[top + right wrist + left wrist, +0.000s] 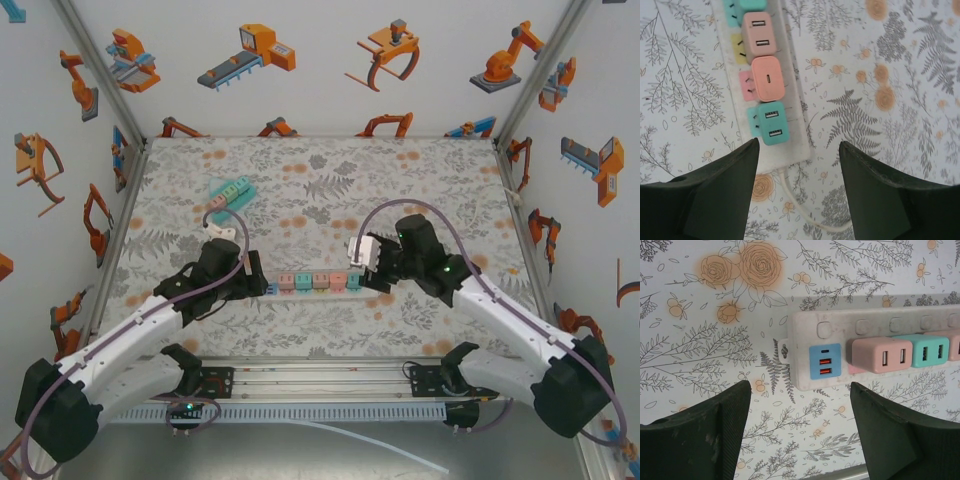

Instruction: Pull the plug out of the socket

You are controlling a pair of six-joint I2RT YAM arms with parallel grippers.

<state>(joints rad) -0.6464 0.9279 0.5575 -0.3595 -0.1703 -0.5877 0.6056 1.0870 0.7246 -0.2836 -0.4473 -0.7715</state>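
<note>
The robot's right gripper will pull the teal plug [773, 123] off the socket, so next it will grab the plug by its long sides and leave the salmon plug beside it free.
A white power strip [312, 290] lies across the table's middle, carrying a row of pink and teal plugs [320, 280]. My left gripper [256, 284] is open at its left end; my right gripper [374, 279] is open at its right end. In the left wrist view the gripper [800, 387] hovers just before the strip [805, 377], near the blue USB panel [825, 361] and a pink plug [882, 354]. In the right wrist view the open gripper [799, 142] is over the strip's cord end, by a teal plug [771, 123] and a salmon plug [768, 78]. Neither gripper holds anything.
A second teal and pink strip [230, 193] lies at the back left. The white cord [795, 205] trails from the strip's end under my right gripper. Patterned walls close in three sides, and a metal rail [330, 385] runs along the near edge.
</note>
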